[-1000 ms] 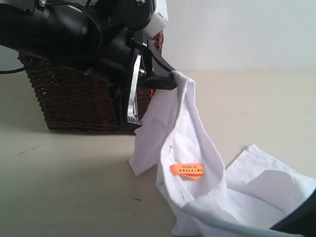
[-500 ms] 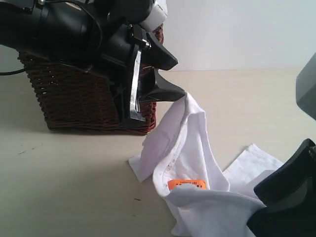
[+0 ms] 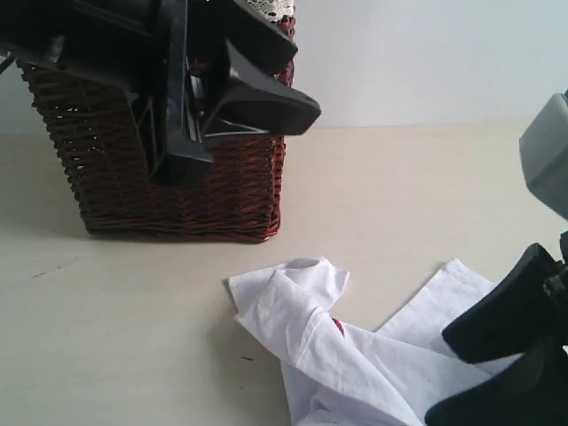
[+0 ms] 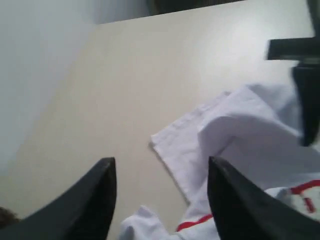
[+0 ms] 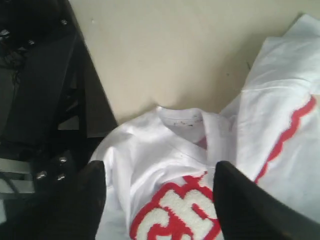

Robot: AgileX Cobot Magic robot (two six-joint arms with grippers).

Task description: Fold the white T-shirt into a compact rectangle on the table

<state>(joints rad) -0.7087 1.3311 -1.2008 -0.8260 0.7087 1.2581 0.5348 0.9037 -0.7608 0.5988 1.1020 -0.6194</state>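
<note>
Next, my right gripper grabs the loose fabric edge of the white T-shirt (image 3: pixel 355 359) (image 5: pixel 270 125) to fold the shirt.
The white T-shirt (image 3: pixel 355 359) lies crumpled on the table (image 3: pixel 115 337) at the front right, with a bit of red showing in a fold. My left gripper (image 3: pixel 302 82) hangs open high above it, in front of the basket, holding nothing. In the left wrist view the left gripper (image 4: pixel 161 167) looks down on the T-shirt (image 4: pixel 240 135) and bare table (image 4: pixel 140 75). My right gripper (image 3: pixel 441 377) is open just over the shirt's right part. In the right wrist view the right gripper (image 5: pixel 159 172) straddles the fuzzy red-outlined lettering (image 5: pixel 180 215) without clasping it.
A dark wicker basket (image 3: pixel 177 177) with white lace trim (image 3: pixel 271 7) stands at the back left, just behind the shirt. A pale wall (image 3: pixel 426 53) closes the back. Dark robot framework (image 5: pixel 40 100) shows beside the shirt in the right wrist view.
The left gripper opened and let go of the shirt, which dropped from hanging to a heap on the table. The left gripper rose. The right gripper opened and came in over the shirt.
</note>
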